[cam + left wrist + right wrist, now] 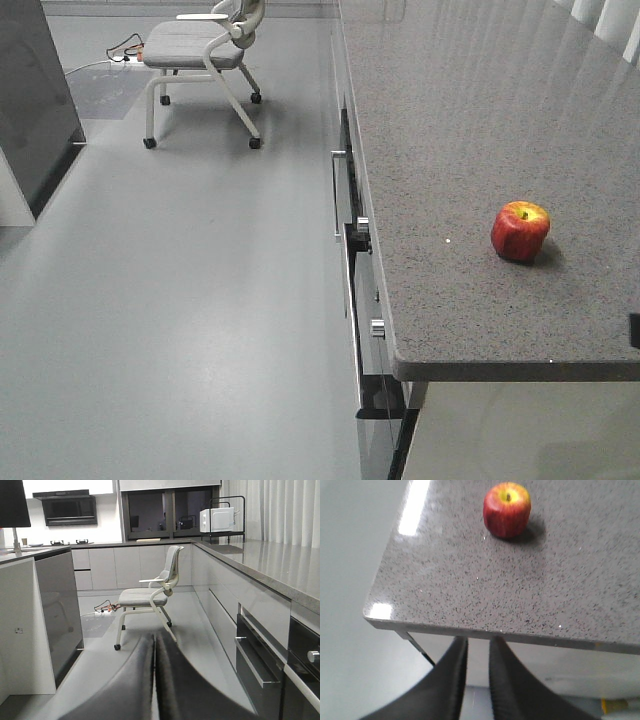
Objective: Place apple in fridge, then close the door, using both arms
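Observation:
My right gripper grabs the apple by its rounded sides around the stem (pixel 520 236) next, to place it in the fridge.
A small red apple (pixel 520 231) with a yellow patch round its stem stands upright on the speckled grey worktop (pixel 450 130), near its front corner. In the right wrist view the apple (pixel 507 510) is at the top, well beyond the worktop's edge (pixel 485 635). My right gripper (pixel 478 641) hangs higher than the worktop, at that edge, its fingers a narrow gap apart with nothing between them. My left gripper (pixel 154 639) is shut and empty, pointing across the floor toward the chair. The fridge and its door are out of view.
A wheeled grey chair (pixel 200 50) stands on the floor at the back, with a power strip and cable (pixel 125 50) beside it. Oven and drawer fronts with metal handles (pixel 338 190) run under the worktop. A dark grey flat-sided counter (pixel 35 100) stands at the left.

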